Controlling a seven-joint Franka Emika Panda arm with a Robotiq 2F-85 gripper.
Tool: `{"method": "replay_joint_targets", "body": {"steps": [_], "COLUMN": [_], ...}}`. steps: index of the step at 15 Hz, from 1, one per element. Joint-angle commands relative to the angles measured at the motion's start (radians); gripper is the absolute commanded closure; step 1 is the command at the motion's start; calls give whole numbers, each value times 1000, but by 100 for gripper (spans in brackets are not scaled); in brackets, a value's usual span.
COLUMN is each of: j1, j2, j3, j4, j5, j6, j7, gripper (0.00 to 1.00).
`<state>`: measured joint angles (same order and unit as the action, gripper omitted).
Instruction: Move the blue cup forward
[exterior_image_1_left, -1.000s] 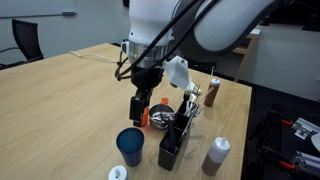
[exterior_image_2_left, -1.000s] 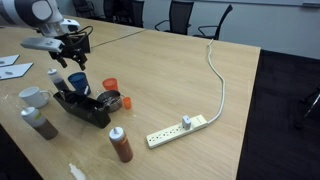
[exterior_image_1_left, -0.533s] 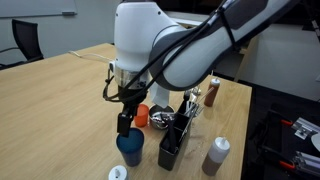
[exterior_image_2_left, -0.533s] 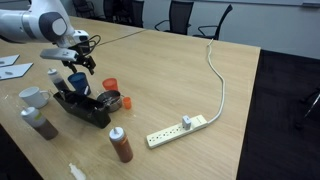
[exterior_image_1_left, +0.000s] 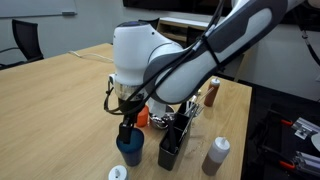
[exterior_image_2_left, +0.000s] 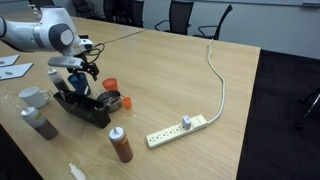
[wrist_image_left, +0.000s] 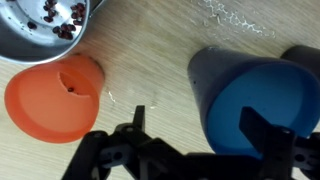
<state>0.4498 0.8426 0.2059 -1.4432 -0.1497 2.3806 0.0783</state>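
The blue cup's near side lies between my gripper's open fingers, so it is time to close now. Closing now would catch the blue cup by its rim (exterior_image_1_left: 131, 132) (wrist_image_left: 207, 122).
The blue cup (exterior_image_1_left: 129, 151) is a dark-blue tumbler standing upright on the wooden table next to a black organiser; it also shows in an exterior view (exterior_image_2_left: 78, 87) and at the right of the wrist view (wrist_image_left: 250, 95). My gripper (exterior_image_1_left: 126, 128) (exterior_image_2_left: 78, 72) (wrist_image_left: 197, 122) is open and sits low over the cup's rim. One finger is inside the cup and the other is outside its wall. The larger orange cup (wrist_image_left: 55, 95) (exterior_image_2_left: 110, 86) (exterior_image_1_left: 143, 117) stands just beside it.
A black organiser (exterior_image_1_left: 175, 135) (exterior_image_2_left: 85, 108) stands close to the blue cup. A metal bowl (wrist_image_left: 40, 25) holds dark red bits. Brown bottles (exterior_image_1_left: 216, 155) (exterior_image_2_left: 120, 145), a white mug (exterior_image_2_left: 32, 97) and a power strip (exterior_image_2_left: 180, 127) lie around.
The gripper has moved from near the orange cup over to the blue cup and come down onto its rim. The cups have not moved.
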Motion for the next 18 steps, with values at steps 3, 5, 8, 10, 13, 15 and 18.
{"method": "replay_joint_targets", "body": {"steps": [3,5,8,10,13,15,18], "j1": [-1,-1,0,-2,-3,-6,-21], "j2": [10,10,6,3,-5,-20,-60], "j3": [3,2,0,1,1,3,15], "j4": [26,29,30,29,24,22,10], "j5": [18,21,21,24,26,32,57], "j6": [-20,-22,-30,-33,-49,-72,-102], "j7": [-27,-25,-21,-20,-18,-18,-17], "gripper": [48,62,82,96,100,99,99]}}
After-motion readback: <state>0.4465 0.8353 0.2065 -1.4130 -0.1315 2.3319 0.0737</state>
